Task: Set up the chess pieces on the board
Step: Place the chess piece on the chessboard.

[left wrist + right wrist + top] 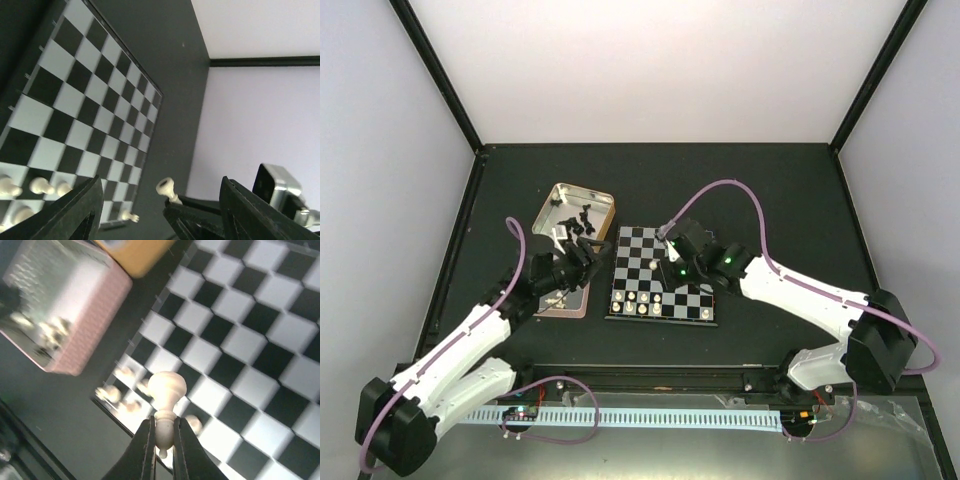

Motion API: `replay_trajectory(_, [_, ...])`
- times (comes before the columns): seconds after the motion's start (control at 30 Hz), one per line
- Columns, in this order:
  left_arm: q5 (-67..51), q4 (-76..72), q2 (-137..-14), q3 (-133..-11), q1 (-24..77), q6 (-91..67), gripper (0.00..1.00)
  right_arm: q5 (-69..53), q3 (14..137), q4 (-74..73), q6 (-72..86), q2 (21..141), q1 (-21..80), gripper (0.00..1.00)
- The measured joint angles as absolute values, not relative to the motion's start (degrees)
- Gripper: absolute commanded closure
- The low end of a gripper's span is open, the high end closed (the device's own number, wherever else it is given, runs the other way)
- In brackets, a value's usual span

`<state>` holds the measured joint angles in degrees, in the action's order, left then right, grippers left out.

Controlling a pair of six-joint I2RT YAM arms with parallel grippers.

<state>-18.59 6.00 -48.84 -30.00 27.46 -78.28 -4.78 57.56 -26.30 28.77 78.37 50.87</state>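
Note:
The white bishop hangs high above the middle of the board and would fall if my right gripper opened now, so it should keep holding. It needs to lower about 9 cm and move about 7 cm back toward my base first, then let go.
The board lies mid-table, with several cream-white chess pieces on its two near rows. My right gripper hovers over the board's near middle, shut on a white bishop by its head. Blurred white pieces stand on the board below it. My left gripper is just left of the board, open and empty. Through its jaws I see the board, white pieces and the held bishop. Black pieces lie in a gold tin.
The gold tin sits at the board's far left. A pink tin with white pieces lies under my left arm. The enclosure's white walls stand behind and at both sides.

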Motion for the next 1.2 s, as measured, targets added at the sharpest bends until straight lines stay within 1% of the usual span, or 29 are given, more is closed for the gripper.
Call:
replay_trajectory(0.13, [-14.20, 9.56, -47.77, -30.50, 27.46, -71.44, 0.33, -3.09, 57.49, -37.82, 26.89, 78.74, 50.15, 0.99])
replay_trajectory(0.33, [-8.34, 11.97, -45.47, -31.00, 27.44, -63.79, 0.31, -3.57, 57.52, -48.07, 25.12, 81.10, 50.11, 0.99])
replay_trajectory(0.57, [-4.73, 13.45, -44.18, -31.55, 27.38, -58.48, 0.29, -5.96, 58.41, -52.73, 22.98, 85.30, 50.11, 0.99])
replay_trajectory(0.9, [-4.03, 14.04, -43.97, -31.59, 27.33, -56.25, 0.29, -8.36, 59.33, -53.47, 22.39, 89.89, 50.19, 0.95])
replay_trajectory(1.0, [-4.03, 14.17, -43.99, -31.59, 27.33, -55.92, 0.28, -8.78, 59.35, -53.15, 22.37, 91.13, 50.46, 0.90])
replay_trajectory(1.1, [-4.03, 14.17, -43.99, -31.59, 27.33, -55.83, 0.28, -8.69, 59.40, -53.04, 22.37, 92.31, 50.72, 0.80])
replay_trajectory(1.2, [-4.03, 14.20, -43.99, -31.59, 27.33, -55.79, 0.28, -8.38, 59.61, -53.01, 22.44, 92.82, 50.76, 0.74])
